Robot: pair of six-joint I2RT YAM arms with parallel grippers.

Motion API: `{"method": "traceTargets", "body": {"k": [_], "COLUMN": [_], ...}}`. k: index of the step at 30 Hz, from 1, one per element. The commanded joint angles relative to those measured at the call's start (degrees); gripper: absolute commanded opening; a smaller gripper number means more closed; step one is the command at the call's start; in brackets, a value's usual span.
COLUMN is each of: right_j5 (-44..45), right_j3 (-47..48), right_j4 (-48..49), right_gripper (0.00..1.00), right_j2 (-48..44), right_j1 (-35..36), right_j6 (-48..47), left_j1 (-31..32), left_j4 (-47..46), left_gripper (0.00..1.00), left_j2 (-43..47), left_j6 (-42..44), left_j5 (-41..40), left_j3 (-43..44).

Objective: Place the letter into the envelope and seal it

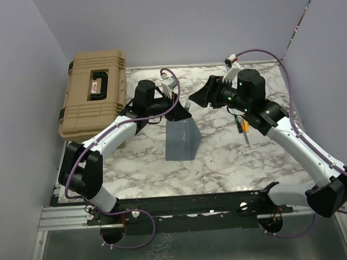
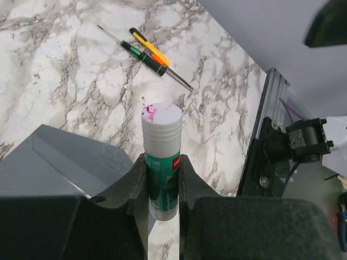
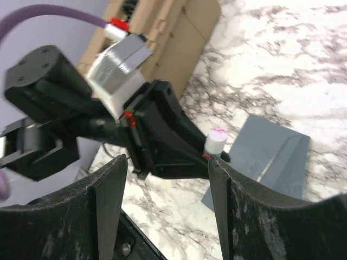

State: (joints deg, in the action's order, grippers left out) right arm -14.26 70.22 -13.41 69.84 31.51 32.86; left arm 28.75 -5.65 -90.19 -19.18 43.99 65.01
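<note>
I will grab the glue stick's white cap [image 1: 188, 105] [image 3: 216, 141] with my right gripper next and leave the green body to my left gripper. Then I can uncap the glue stick for sealing.
The slate blue-grey envelope [image 1: 183, 140] lies flat on the marble table at the middle; it also shows in the left wrist view [image 2: 59, 157] and the right wrist view [image 3: 271, 151]. My left gripper [image 1: 181, 104] is shut on a green glue stick with a white cap [image 2: 161, 154] and holds it above the envelope's far end. My right gripper [image 1: 198, 97] is open and empty, raised in the air just right of the left one. The glue stick's cap [image 3: 216, 140] sits near its right finger [image 3: 227, 206]. The letter is not in view.
A big tan hard case [image 1: 96, 93] stands at the back left of the table. A green-black screwdriver and a yellow-orange tool [image 2: 152, 57] lie right of the envelope [image 1: 243, 129]. An aluminium rail [image 1: 67, 217] runs along the near edge.
</note>
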Motion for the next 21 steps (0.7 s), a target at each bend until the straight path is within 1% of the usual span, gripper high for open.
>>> {"method": "traceTargets", "body": {"k": [1, 4, 9, 18, 21], "right_j5": [3.20, 1.58, 0.58, -1.28, -1.76], "right_j3": [1.93, 1.65, 1.76, -0.86, -1.00], "right_j4": [-13.14, -10.76, -10.32, -4.20, -3.52], "right_gripper": [0.65, 0.63, 0.53, 0.42, 0.41], "right_j2": [6.12, 7.12, 9.22, 11.59, 12.51], "right_j1": [0.13, 0.13, 0.13, 0.13, 0.13], "right_j6": [-2.19, -1.54, -0.94, 2.32, 2.46], "left_j1": [1.11, 1.22, 1.30, 2.30, 2.58], "left_j4": [4.60, 4.60, 4.60, 4.60, 4.60], "left_gripper": [0.00, 0.00, 0.00, 0.00, 0.00], "left_j2": [2.01, 2.07, 2.00, 1.67, 1.89], "left_j6": [7.41, 7.57, 7.41, 7.06, 7.12], "left_j5": [-1.06, -0.92, -0.59, 0.22, 0.31], "left_j3": [0.13, 0.03, 0.03, 0.29, 0.12]}}
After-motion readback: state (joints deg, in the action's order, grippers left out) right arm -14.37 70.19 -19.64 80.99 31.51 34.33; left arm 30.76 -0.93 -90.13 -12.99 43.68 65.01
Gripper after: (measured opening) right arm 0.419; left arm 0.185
